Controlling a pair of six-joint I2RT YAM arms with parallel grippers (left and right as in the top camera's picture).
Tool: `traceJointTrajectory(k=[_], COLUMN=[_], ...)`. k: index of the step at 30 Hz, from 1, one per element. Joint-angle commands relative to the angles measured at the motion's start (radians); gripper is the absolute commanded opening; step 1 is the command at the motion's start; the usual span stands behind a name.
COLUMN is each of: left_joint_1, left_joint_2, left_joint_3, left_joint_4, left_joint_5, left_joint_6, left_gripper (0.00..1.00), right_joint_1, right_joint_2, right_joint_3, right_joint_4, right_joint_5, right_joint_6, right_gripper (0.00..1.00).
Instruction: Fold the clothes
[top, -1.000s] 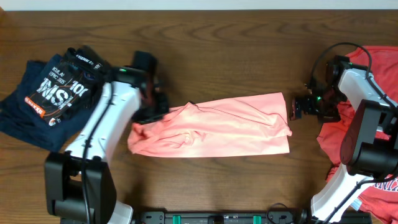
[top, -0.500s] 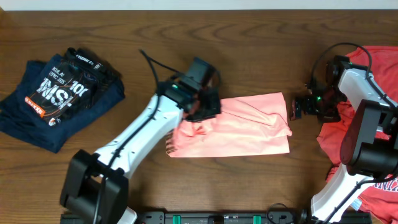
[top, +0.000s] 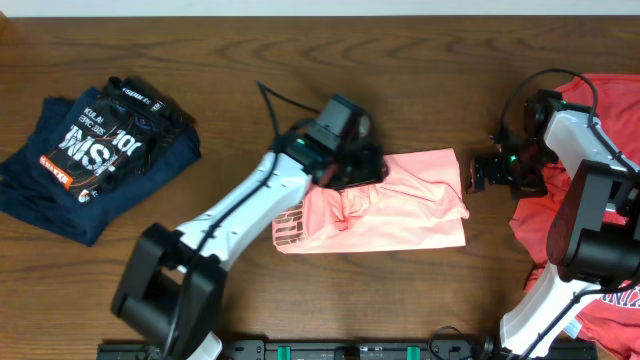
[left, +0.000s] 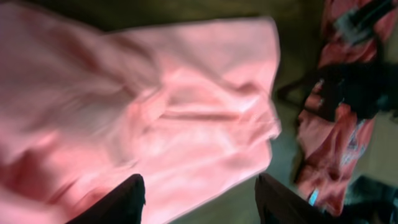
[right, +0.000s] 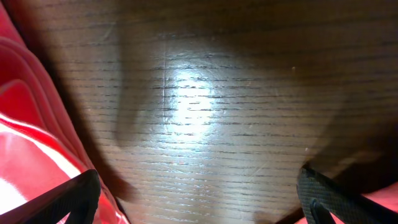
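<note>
My right gripper takes hold of the shirt's free edge opposite the whitish print next, to fold the salmon-pink T-shirt (top: 415, 205) over its printed end.
The clothes, a salmon-pink T-shirt (top: 415, 205), lie mid-table with the left part doubled over to the right; a shiny whitish-silver print (top: 289, 226) shows at the folded left end. My left gripper (top: 360, 170) hovers over the shirt's upper left part. In the left wrist view its jaws (left: 198, 190) stand open above the pink cloth (left: 155, 112), holding nothing. My right gripper (top: 478, 174) is open just off the shirt's right edge, over bare wood (right: 199, 124).
A folded navy T-shirt (top: 90, 150) with lettering lies at the far left. A darker red T-shirt (top: 585, 210) lies at the right edge under the right arm, also seen as the red cloth (left: 329, 143) and red folds (right: 25, 137).
My left gripper carried the shirt's left end rightward over the rest, then opened and let it go. The shirt is now shorter. The right arm has not moved.
</note>
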Motion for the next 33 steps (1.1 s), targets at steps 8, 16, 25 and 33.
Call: traceJointTrajectory(k=[8,16,25,33], left_joint_1=[0.365,0.525,0.525,0.525], left_joint_2=[-0.196,-0.194,-0.194,-0.194], left_joint_3=[0.003,0.002,0.0,0.0], left_joint_4=[-0.393,-0.466,-0.476,-0.495], left_joint_5=[-0.179,-0.175,-0.175,-0.175], left_joint_6=[0.162,0.212,0.233,0.232], left_gripper=[0.59,0.59,0.59,0.59], right_joint_1=[0.015,0.077,0.143,0.18], right_joint_2=[0.027,0.027,0.027,0.027], right_joint_3=[-0.012,-0.012,-0.056,-0.119], right_joint_4=[0.0,0.018,0.042,0.076], right_joint_5=[-0.323,-0.349,-0.251,-0.255], right_joint_6=[-0.107,-0.106,-0.039,-0.005], right_gripper=[0.99,0.99,0.99,0.25])
